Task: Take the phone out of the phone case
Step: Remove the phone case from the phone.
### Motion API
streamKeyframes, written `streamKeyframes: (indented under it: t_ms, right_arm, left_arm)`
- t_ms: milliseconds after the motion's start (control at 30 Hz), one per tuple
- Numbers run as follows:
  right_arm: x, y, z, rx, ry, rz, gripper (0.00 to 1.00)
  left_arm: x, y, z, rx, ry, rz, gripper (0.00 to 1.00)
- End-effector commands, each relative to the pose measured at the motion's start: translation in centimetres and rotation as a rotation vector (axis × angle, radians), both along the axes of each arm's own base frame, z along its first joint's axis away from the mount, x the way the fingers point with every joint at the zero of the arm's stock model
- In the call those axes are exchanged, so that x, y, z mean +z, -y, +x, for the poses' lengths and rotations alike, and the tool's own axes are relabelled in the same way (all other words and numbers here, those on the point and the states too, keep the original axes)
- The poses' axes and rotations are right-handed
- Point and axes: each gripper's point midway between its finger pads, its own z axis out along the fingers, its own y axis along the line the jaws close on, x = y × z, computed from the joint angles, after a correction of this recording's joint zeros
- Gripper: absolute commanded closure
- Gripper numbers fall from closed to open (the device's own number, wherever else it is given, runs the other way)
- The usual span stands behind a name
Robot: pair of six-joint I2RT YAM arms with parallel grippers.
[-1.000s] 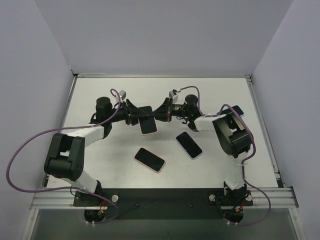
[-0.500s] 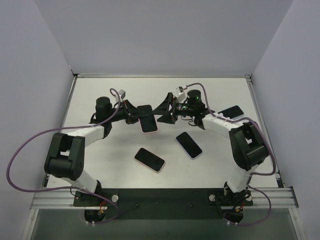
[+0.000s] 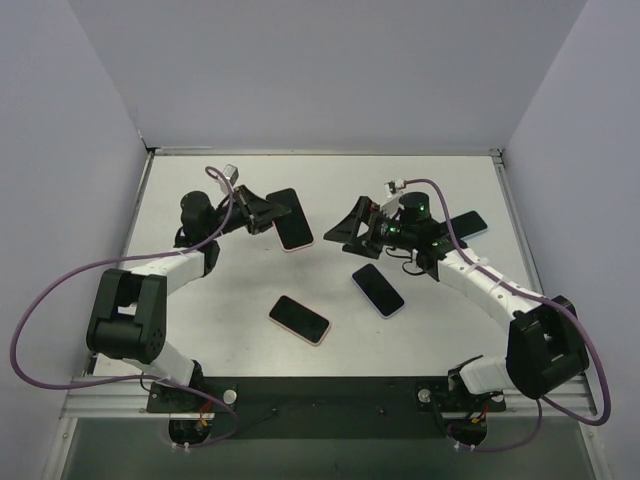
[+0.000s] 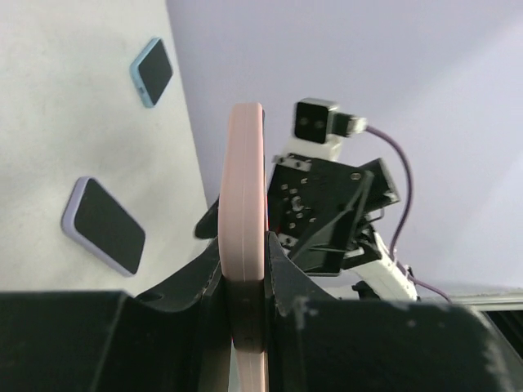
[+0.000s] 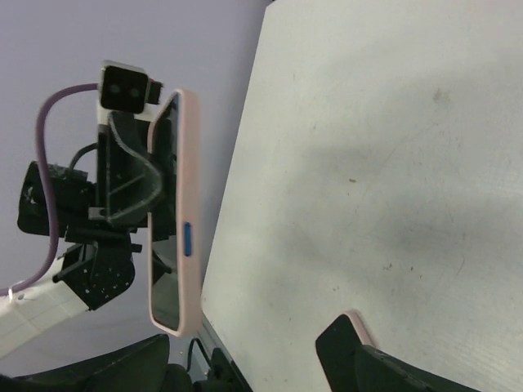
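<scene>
The pink case (image 3: pixel 290 220) would stay in my left gripper if I lifted my right gripper now. My right gripper's fingers are open and stop short of the case.
A phone in a pink case (image 3: pixel 290 220) hangs above the table at the back, dark screen up in the top view. My left gripper (image 3: pixel 262 213) is shut on its left end. The left wrist view has the case edge-on (image 4: pixel 245 188), pinched between the two fingers of the left gripper (image 4: pixel 243 265). In the right wrist view the pink case (image 5: pixel 181 204) stands upright with a blue side button, held by the left gripper (image 5: pixel 122 192). My right gripper (image 3: pixel 350 228) is open, a short way right of the phone, touching nothing. Its own view shows the right gripper (image 5: pixel 261 371) with empty space between its fingers.
Three other phones lie on the table: a pink-cased one (image 3: pixel 300 319) near the front middle, a lavender-cased one (image 3: pixel 379 290) right of it, and a blue-cased one (image 3: pixel 465 224) at the back right. The pink one (image 5: pixel 347 339) shows beside my right finger.
The right gripper has opened, let go of the phone and drawn back to the right. The left gripper has carried the phone slightly left and toward the back.
</scene>
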Motion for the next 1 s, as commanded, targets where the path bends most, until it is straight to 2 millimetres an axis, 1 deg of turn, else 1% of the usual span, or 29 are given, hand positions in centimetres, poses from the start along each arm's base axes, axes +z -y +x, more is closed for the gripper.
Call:
streamKeyframes:
  t_ms: [0, 33, 100, 167, 200, 233, 267, 333, 367, 400, 600, 667, 700, 733, 767, 800, 833, 867, 933, 967]
  right_arm:
    - [3.3, -1.0, -0.3, -0.013, 0.051, 0.129, 0.2]
    - [3.6, -1.3, -0.4, -0.007, 0.052, 0.147, 0.28]
    - [4.2, -2.3, -0.8, 0.02, 0.066, 0.178, 0.34]
    - [4.2, -3.1, -1.1, 0.04, 0.042, 0.213, 0.38]
    - [5.3, -3.5, -1.1, 0.051, 0.076, 0.255, 0.4]
    - [5.1, -3.9, -1.4, 0.056, 0.051, 0.279, 0.43]
    - [6.3, -4.0, -1.4, 0.06, 0.088, 0.321, 0.44]
    - [6.1, -4.0, -1.6, 0.048, 0.073, 0.345, 0.44]
    - [6.7, -3.9, -1.6, 0.043, 0.096, 0.365, 0.44]
    - [6.7, -3.8, -1.6, 0.042, 0.101, 0.371, 0.44]
    - [7.7, -4.6, -1.9, 0.076, 0.098, 0.41, 0.46]
    - [7.6, -4.7, -1.6, 0.073, 0.091, 0.41, 0.51]
    - [8.1, -4.8, -1.5, 0.075, 0.09, 0.426, 0.55]
    - [7.9, -5.1, -1.3, 0.077, 0.073, 0.435, 0.62]
    - [8.8, -5.2, -1.3, 0.088, 0.099, 0.469, 0.66]
    - [9.1, -5.3, -1.3, 0.088, 0.068, 0.499, 0.69]
    - [8.7, -5.6, -1.1, 0.091, 0.049, 0.511, 0.76]
    - [9.6, -5.6, -1.2, 0.105, 0.077, 0.548, 0.78]
    - [9.5, -5.8, -1.1, 0.112, 0.037, 0.581, 0.84]
    - [9.9, -5.8, -1.2, 0.122, 0.048, 0.605, 0.87]
  left_arm:
    - [7.4, -0.1, -0.6, -0.009, 0.247, -0.142, 1.0]
    - [7.4, 0.0, -0.6, -0.009, 0.245, -0.15, 1.0]
    - [7.6, 0.1, -0.8, -0.014, 0.247, -0.166, 1.0]
    - [7.6, 0.3, -0.9, -0.019, 0.245, -0.167, 1.0]
    - [7.5, 0.3, -0.9, -0.016, 0.242, -0.168, 1.0]
    - [7.5, 0.3, -0.9, -0.014, 0.241, -0.168, 1.0]
    - [7.3, 0.3, -0.9, -0.015, 0.235, -0.165, 1.0]
    - [7.3, 0.3, -1.0, -0.012, 0.236, -0.164, 1.0]
    - [7.1, 0.2, -0.9, -0.011, 0.227, -0.16, 1.0]
    - [7.1, 0.2, -0.9, -0.007, 0.228, -0.155, 1.0]
    - [6.8, 0.2, -0.7, -0.003, 0.214, -0.155, 1.0]
    - [6.8, 0.3, -0.9, -0.006, 0.218, -0.163, 1.0]
    - [6.9, 0.2, -0.8, -0.003, 0.216, -0.168, 1.0]
    - [6.8, 0.2, -0.8, -0.001, 0.213, -0.172, 1.0]
    - [6.8, 0.2, -0.9, 0.0, 0.214, -0.174, 1.0]
    - [6.9, 0.1, -0.8, 0.007, 0.213, -0.179, 1.0]
    - [6.8, 0.1, -0.8, 0.009, 0.21, -0.18, 1.0]
    - [6.8, 0.1, -0.8, 0.011, 0.211, -0.181, 1.0]
    - [6.9, 0.1, -0.6, 0.016, 0.216, -0.18, 1.0]
    - [6.8, 0.0, -0.5, 0.021, 0.214, -0.18, 1.0]
